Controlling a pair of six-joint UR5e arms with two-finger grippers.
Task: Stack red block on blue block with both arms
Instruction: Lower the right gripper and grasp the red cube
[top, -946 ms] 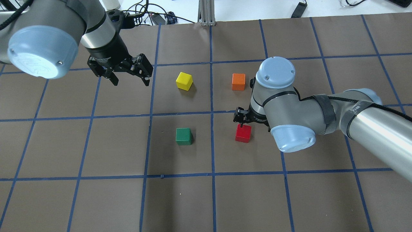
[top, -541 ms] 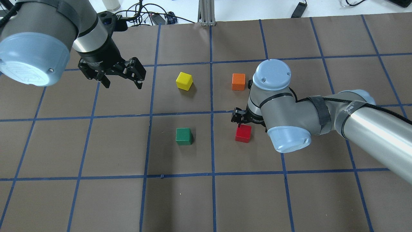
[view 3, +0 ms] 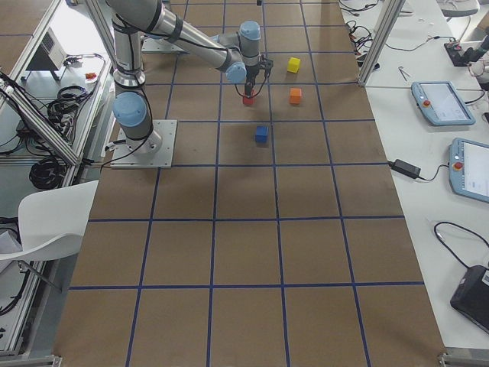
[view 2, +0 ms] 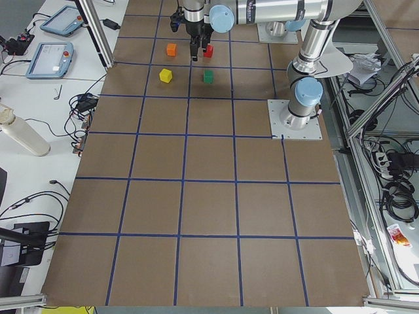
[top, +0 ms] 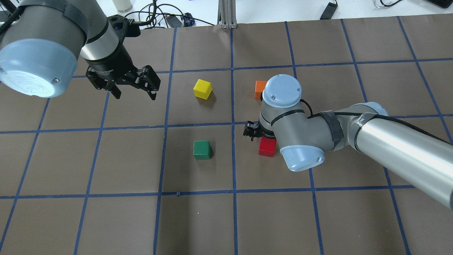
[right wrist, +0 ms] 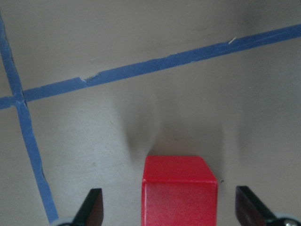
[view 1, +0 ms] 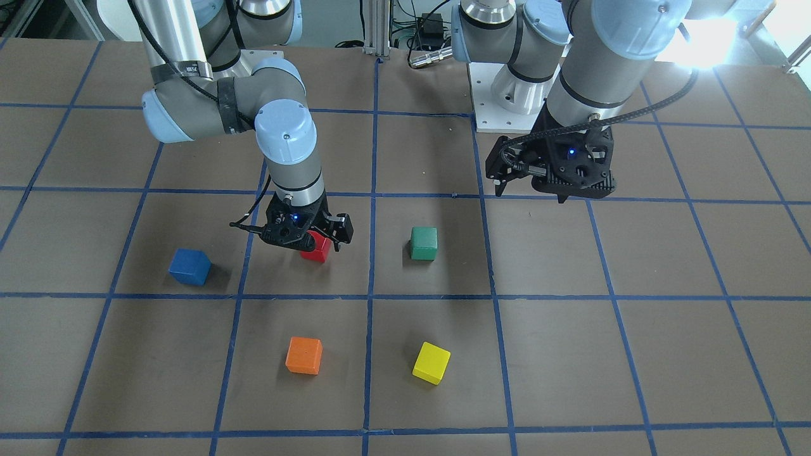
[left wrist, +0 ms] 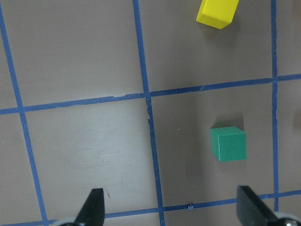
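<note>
My right gripper should next grab the red block by its opposite sides, so that it can stack it on the blue block (view 1: 190,266).
The red block (top: 266,148) sits on the brown table; it also shows in the front view (view 1: 317,248) and the right wrist view (right wrist: 179,193). My right gripper (view 1: 308,246) is open and low over it, and in the right wrist view (right wrist: 171,212) the block lies between the two fingers with gaps on both sides. The blue block (view 1: 190,266) lies apart toward the robot's right; in the overhead view my right arm hides it. My left gripper (top: 135,94) is open and empty, raised over the far left; its wrist view (left wrist: 173,209) shows the yellow and green blocks on the table.
A green block (top: 202,149) lies left of the red block. A yellow block (top: 202,89) and an orange block (top: 260,89), the orange one partly hidden by my right arm's wrist, lie farther away. Blue tape lines grid the table. Cables lie beyond the far edge.
My right arm has swung left, so its wrist now covers more of the red and orange blocks. My left gripper has drawn back left a little and then held still.
</note>
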